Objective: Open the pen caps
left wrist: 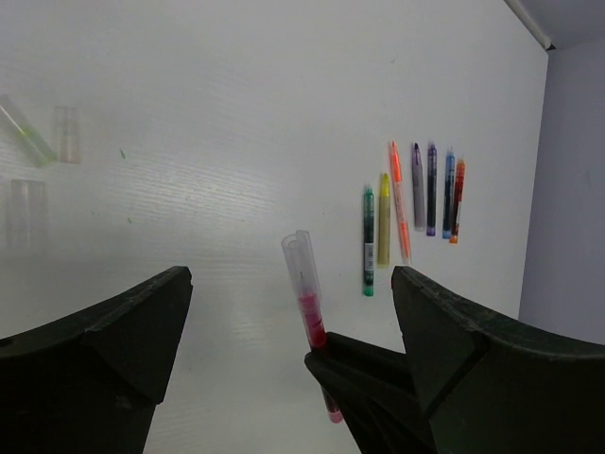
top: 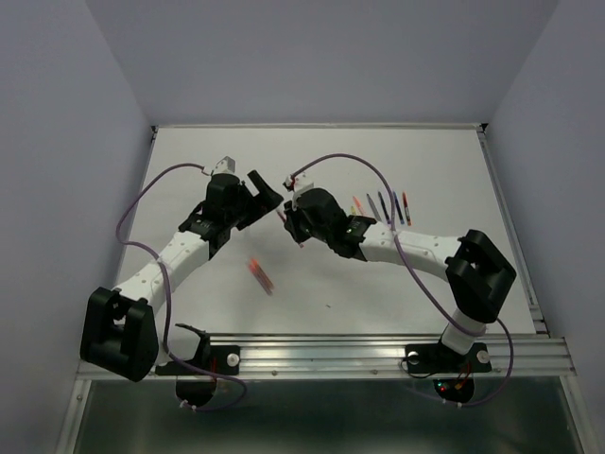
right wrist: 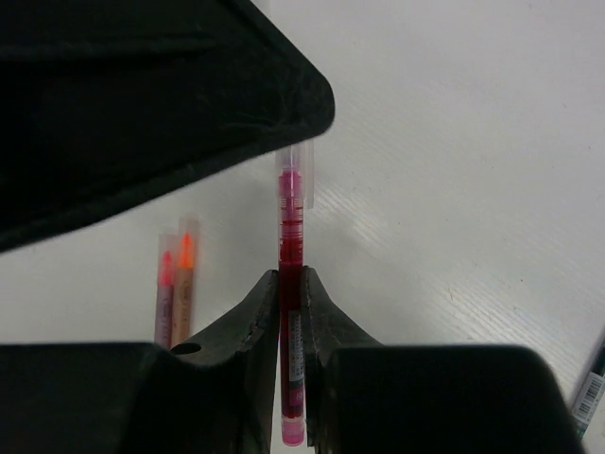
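Observation:
My left gripper is going to grab the red pen's clear cap to pull it open. The body of the pen is left for my right gripper.
My right gripper (right wrist: pixel 290 276) is shut on a red pen (right wrist: pixel 289 312) and holds it above the table, also seen from the top (top: pixel 286 216). The pen's clear cap (right wrist: pixel 295 175) is on and points at my left gripper (top: pixel 267 189). In the left wrist view the capped pen (left wrist: pixel 304 284) stands between the wide open left fingers (left wrist: pixel 142 331), untouched. The left gripper (left wrist: pixel 288 284) is empty. A row of several uncapped pens (left wrist: pixel 406 203), green, yellow, orange, grey, purple and blue, lies on the table, also seen from the top (top: pixel 380 206).
Two pens, pink and orange (top: pixel 260 274), lie near the table's middle and show in the right wrist view (right wrist: pixel 175 284). Faint clear caps (left wrist: pixel 64 132) lie on the white table (top: pixel 425 161) at far left. Walls close in both sides.

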